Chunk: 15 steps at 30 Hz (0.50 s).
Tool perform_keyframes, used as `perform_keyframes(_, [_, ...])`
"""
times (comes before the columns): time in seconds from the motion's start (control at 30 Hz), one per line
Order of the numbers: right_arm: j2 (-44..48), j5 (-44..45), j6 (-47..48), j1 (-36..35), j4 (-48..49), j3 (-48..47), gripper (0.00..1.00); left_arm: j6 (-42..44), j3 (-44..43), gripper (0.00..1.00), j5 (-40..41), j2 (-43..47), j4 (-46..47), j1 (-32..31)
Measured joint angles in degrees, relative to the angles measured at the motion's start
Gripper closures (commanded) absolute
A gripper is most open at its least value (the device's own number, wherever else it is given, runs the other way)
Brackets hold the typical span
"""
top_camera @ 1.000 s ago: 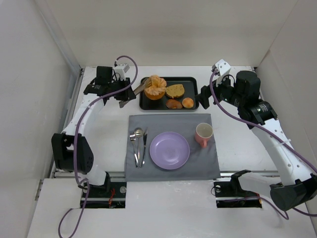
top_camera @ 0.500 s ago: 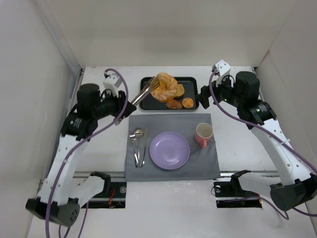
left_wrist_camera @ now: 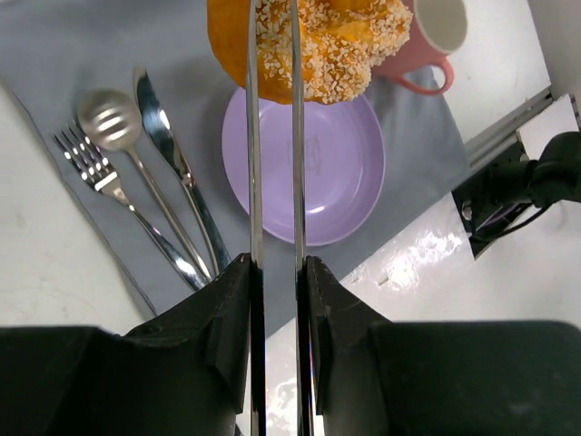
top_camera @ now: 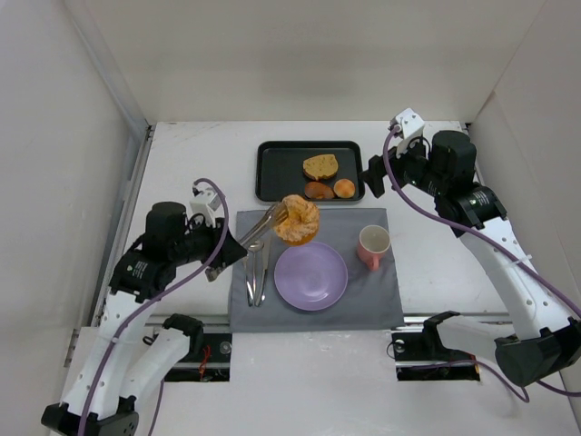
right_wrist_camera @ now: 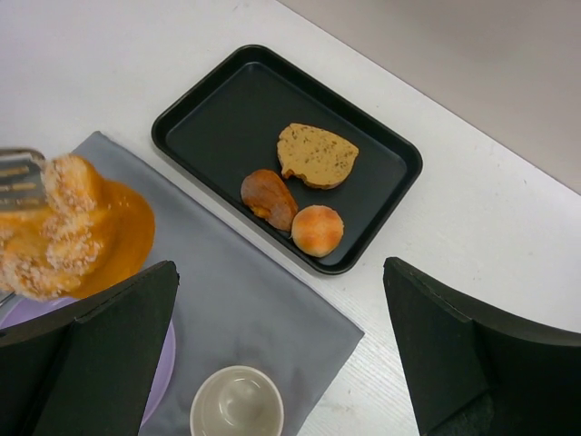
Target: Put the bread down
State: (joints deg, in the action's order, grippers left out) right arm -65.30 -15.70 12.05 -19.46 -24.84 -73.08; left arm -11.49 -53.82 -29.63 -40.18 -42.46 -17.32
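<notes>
I need to lower the bread (top_camera: 298, 220) with my left gripper about 7 cm and move it about 5 cm back toward my base, over the plate's empty middle, before letting go, because it is high above the plate's far edge and would drop short if I opened now.
The bread (top_camera: 298, 220), a large golden ring pastry with a crumbed top, hangs pinched in metal tongs (top_camera: 260, 229) above the far edge of the purple plate (top_camera: 311, 277). My left gripper (top_camera: 223, 252) is shut on the tongs' handles. In the left wrist view the tong blades (left_wrist_camera: 251, 136) run up from the gripper (left_wrist_camera: 277, 265) to the bread (left_wrist_camera: 327, 45), with the plate (left_wrist_camera: 318, 182) below. My right gripper (top_camera: 376, 176) is open and empty near the tray's right end. Its view shows the tongs' tips (right_wrist_camera: 280, 272) and the bread (right_wrist_camera: 68, 232) at the left.
A black tray (top_camera: 272, 182) at the back holds a brown slice-shaped bread (top_camera: 320, 166), a small brown piece (top_camera: 318, 190) and a small round bun (top_camera: 344, 188). A pink cup (top_camera: 373, 245) stands right of the plate. Fork, spoon and knife (top_camera: 254, 268) lie left of it on the grey mat (top_camera: 363, 304).
My left arm has lifted the bread out of the tray with the tongs and swung it toward me, to above the plate's far edge. The right arm has not moved.
</notes>
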Motion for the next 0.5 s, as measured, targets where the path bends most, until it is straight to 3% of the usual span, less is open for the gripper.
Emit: perform_keyframes(0.5, [0.00, 0.74, 0.02, 0.00, 0.02, 0.00, 0.00, -3.17, 7.37, 0.99, -2.36, 1.60, -1.07, -0.37])
